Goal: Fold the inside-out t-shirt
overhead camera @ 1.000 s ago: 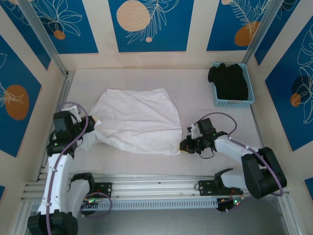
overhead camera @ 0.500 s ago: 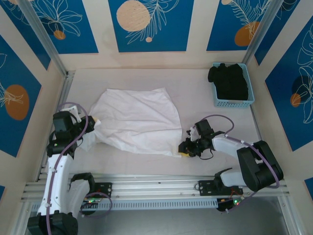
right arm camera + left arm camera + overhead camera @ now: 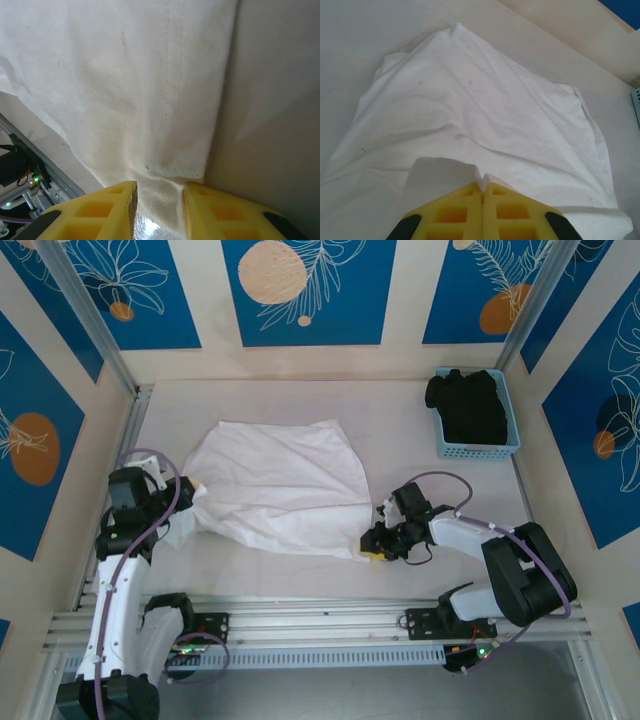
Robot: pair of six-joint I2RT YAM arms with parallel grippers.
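I next need to grab the inside-out t-shirt (image 3: 280, 485) with my right gripper by its hemmed near corner (image 3: 366, 553), opposite my left gripper's hold, to spread it flat for folding.
The inside-out t-shirt (image 3: 280, 485) lies white and wrinkled on the table, left of centre. My left gripper (image 3: 192, 489) is at its left edge. In the left wrist view the yellow fingers (image 3: 465, 210) are shut on a small fold of the t-shirt (image 3: 485, 110), pinched at my left gripper (image 3: 482, 186). My right gripper (image 3: 373, 549) sits low at the shirt's near right corner. In the right wrist view its jaws stand apart, and my right gripper (image 3: 160, 194) has the hemmed corner of the t-shirt (image 3: 125, 75) lying loose between its fingers (image 3: 117, 202).
A light blue basket (image 3: 480, 449) holding a black garment (image 3: 470, 405) stands at the back right. A metal rail (image 3: 330, 615) runs along the near edge beside the arm bases. Walls close the table on three sides. Bare table (image 3: 410, 430) lies between shirt and basket.
My right gripper slid left to the shirt's near right corner and its jaws opened. The left gripper stayed shut on the cloth and did not move.
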